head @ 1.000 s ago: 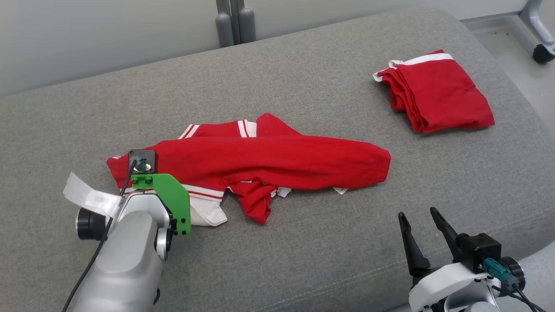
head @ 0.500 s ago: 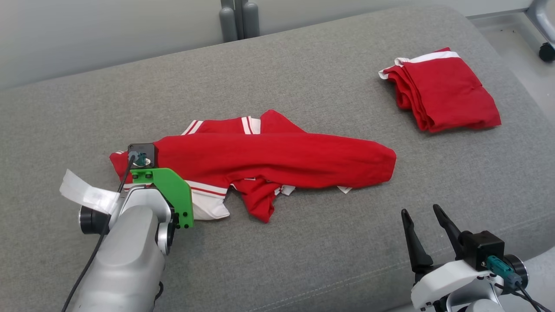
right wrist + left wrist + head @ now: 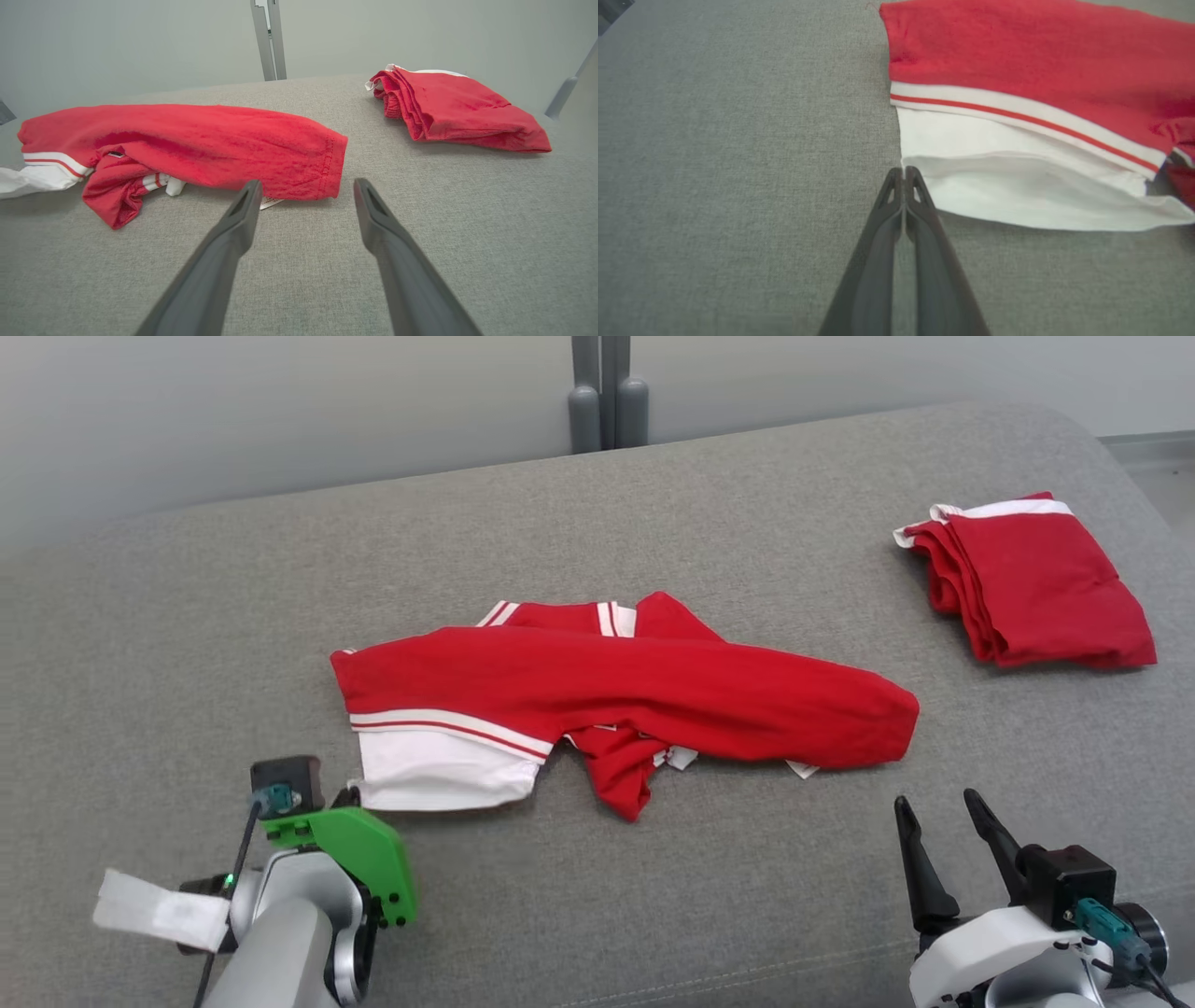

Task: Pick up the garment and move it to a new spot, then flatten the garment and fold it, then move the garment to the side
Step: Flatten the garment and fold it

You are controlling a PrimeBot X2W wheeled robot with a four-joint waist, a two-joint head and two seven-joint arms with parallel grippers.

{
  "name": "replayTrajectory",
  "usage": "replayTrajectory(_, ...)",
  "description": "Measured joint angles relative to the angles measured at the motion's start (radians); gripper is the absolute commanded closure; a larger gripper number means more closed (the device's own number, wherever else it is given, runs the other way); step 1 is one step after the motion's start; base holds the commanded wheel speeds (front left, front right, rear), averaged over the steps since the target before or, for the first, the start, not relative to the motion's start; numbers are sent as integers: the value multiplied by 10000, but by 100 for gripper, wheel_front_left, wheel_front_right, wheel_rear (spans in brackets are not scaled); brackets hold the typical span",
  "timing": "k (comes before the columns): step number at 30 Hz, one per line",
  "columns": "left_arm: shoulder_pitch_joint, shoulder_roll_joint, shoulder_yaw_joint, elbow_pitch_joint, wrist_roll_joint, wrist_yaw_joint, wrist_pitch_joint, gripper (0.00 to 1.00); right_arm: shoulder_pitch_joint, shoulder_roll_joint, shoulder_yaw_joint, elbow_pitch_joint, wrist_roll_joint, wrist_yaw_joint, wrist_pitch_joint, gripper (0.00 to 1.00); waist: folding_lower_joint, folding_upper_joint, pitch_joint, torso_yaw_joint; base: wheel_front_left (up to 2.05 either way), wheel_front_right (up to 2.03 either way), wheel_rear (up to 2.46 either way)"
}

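Note:
My right gripper will next pinch the garment by its red hem corner (image 3: 899, 755) (image 3: 334, 193). The corner sticks out free, while the crumpled middle of the garment lies bunched and slack.
The garment (image 3: 635, 686) is red with white stripes and a white end part, and it lies crumpled lengthwise across the middle of the grey cushion (image 3: 187, 644). In the left wrist view my left gripper (image 3: 903, 170) is shut, its tips pinching the near-left corner of the garment's white part (image 3: 1017, 186). The head view shows that arm's wrist (image 3: 317, 840) at the lower left, just short of the white corner. My right gripper (image 3: 936, 798) stands open at the lower right, clear of the cloth. Seen from its own wrist, the right gripper (image 3: 307, 184) points at the garment's right end (image 3: 210, 135).
A folded red garment with white trim (image 3: 1036, 579) lies at the back right of the cushion, also seen as the folded pile (image 3: 448, 107) in the right wrist view. Two grey posts (image 3: 607, 401) stand behind the cushion's far edge. Bare grey cushion lies left of and in front of the garment.
The head camera has shifted. My left gripper went from open to shut, and its wrist drew back from over the garment's left end to the near-left white corner. The right arm stayed put.

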Motion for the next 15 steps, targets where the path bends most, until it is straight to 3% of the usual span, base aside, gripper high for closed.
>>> replayTrajectory(4, 936, 167, -125, -1258, 46, 238, 245, 100, 127, -2, -96, -65, -31, 0, 61, 0, 0, 0, -152, 285, 0, 0, 0)
replayTrajectory(15, 3618, 587, -268, -4890, 71, 1407, 1645, 100, 206, -2, -138, -174, -59, 0, 228, 0, 0, 0, -645, 1188, 0, 0, 0)
